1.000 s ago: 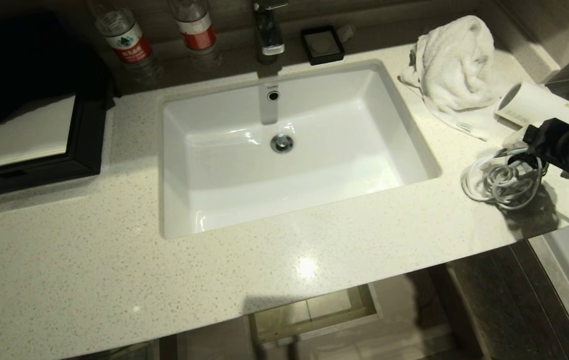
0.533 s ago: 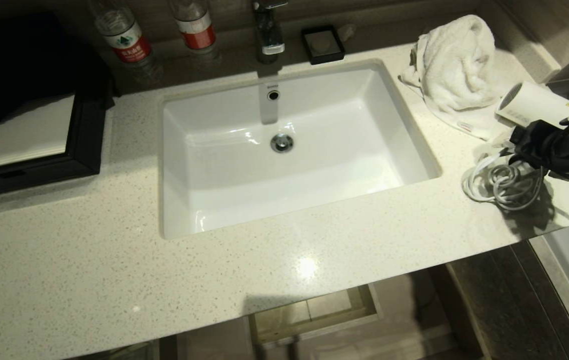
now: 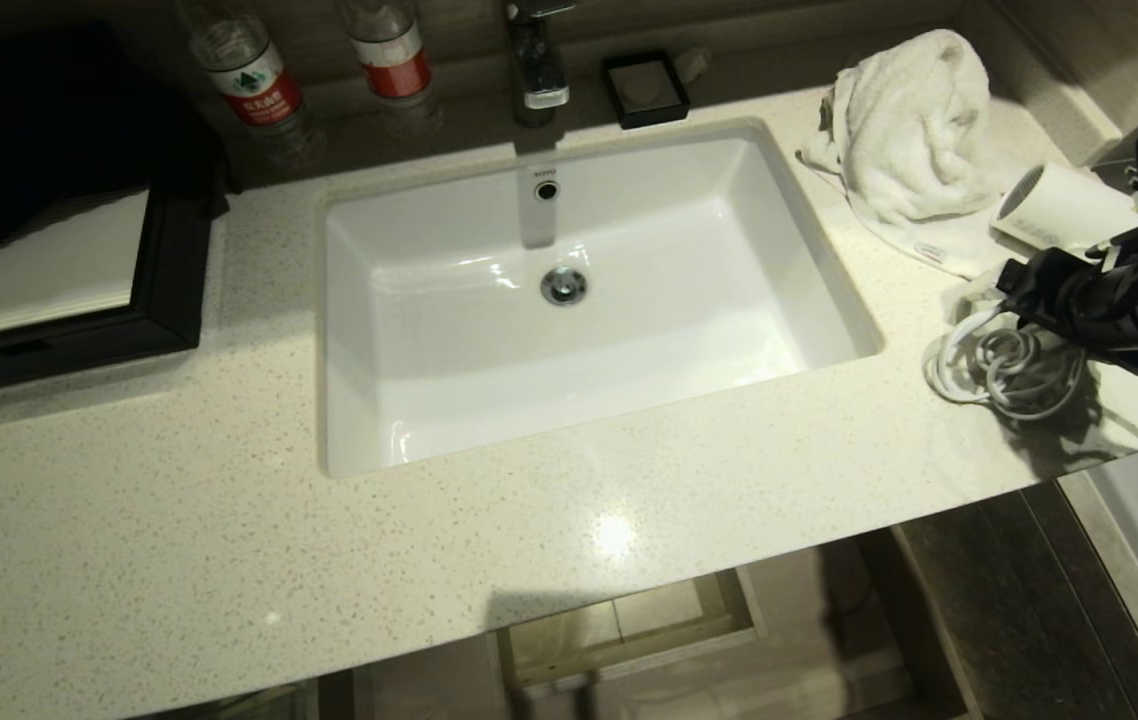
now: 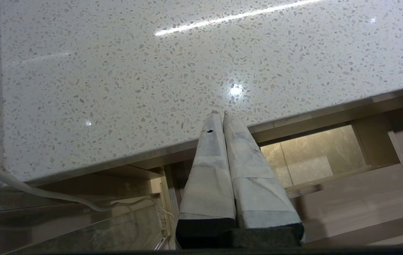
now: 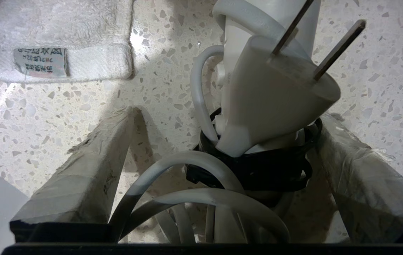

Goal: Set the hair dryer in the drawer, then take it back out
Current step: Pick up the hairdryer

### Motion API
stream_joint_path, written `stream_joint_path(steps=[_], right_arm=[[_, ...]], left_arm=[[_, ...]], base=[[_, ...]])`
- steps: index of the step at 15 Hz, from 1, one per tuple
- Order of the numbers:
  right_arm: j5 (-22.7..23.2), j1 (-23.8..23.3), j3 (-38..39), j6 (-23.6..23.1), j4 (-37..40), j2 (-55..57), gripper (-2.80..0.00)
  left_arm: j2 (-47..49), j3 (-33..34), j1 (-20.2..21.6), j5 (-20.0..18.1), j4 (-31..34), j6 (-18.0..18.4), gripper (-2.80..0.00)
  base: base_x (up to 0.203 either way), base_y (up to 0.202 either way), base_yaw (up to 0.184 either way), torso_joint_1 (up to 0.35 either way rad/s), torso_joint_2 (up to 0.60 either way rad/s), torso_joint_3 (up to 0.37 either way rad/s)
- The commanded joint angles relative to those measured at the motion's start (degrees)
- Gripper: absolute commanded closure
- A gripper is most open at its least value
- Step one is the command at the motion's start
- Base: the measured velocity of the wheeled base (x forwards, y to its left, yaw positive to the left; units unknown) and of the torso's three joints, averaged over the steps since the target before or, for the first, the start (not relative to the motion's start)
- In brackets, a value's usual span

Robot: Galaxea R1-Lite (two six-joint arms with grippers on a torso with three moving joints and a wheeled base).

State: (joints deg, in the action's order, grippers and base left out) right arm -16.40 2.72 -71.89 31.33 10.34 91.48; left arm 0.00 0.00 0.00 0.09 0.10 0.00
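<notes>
My fingers stand beside the black strap point(image 5: 255, 170) and the plug point(image 5: 278, 93). My right gripper should close now, as it would hold the hair dryer.
The white hair dryer point(image 3: 1064, 207) lies on the counter's right end, its barrel mouth facing the towel and its handle hidden under my right arm. Its bundled white cord point(image 3: 1004, 372) sits in front of it. My right gripper point(image 3: 1017, 287) hangs low over the bundle, open. In the right wrist view the right gripper point(image 5: 230, 114) straddles the cord loops point(image 5: 201, 198), the black strap and the plug point(image 5: 276, 99), with the fingers apart from them. The drawer point(image 3: 629, 660) stands pulled out under the counter's front edge. My left gripper point(image 4: 221, 114) is parked, shut, above the counter's front edge, with the drawer point(image 4: 364, 202) below it.
A crumpled white towel point(image 3: 914, 120) lies just behind the dryer, its label edge point(image 5: 42, 62) close to my right fingers. The sink point(image 3: 579, 290) fills the counter's middle. Two bottles point(image 3: 254, 80), the tap and a black dish line the back; a black tray point(image 3: 59, 290) sits left.
My right gripper has slid left and further over the cord bundle, toward the dryer's handle, staying open. The dryer, cord and left arm have not moved.
</notes>
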Motion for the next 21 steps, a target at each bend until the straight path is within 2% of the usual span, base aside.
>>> stream_joint_path(steps=[1,3,4,12,21], right_arm=[[-0.12,0.01,-0.01,0.14,-0.05,0.54,-2.8],[-0.13,0.01,0.07,0.05,-0.6,0.9,-2.8],[-0.05,0.01,-0.2,-0.13,-0.98,1.14,0.0],[-0.13,0.09,-0.31,-2.13,-0.54,-0.72,0.0],[-0.13,0.09,0.44,-10.57,-0.78,-8.53,0.0]], left_arm=[[-0.02,0.02,0.0,0.0,-0.01,0.0,0.0],[-0.01,0.08,-0.08,0.0,-0.01,0.0,0.0],[-0.08,0.06,0.0,0.0,-0.01,0.0,0.0],[-0.09,0.0,0.0,0.0,-0.01,0.0,0.0],[-0.01,0.08,0.0,0.0,-0.01,0.0,0.0]], base=[[0.0,0.0,0.0,0.0,0.0,0.0],[0.0,0.0,0.0,0.0,0.0,0.0],[0.0,0.0,0.0,0.0,0.0,0.0],[0.0,0.0,0.0,0.0,0.0,0.0],[0.0,0.0,0.0,0.0,0.0,0.0]])
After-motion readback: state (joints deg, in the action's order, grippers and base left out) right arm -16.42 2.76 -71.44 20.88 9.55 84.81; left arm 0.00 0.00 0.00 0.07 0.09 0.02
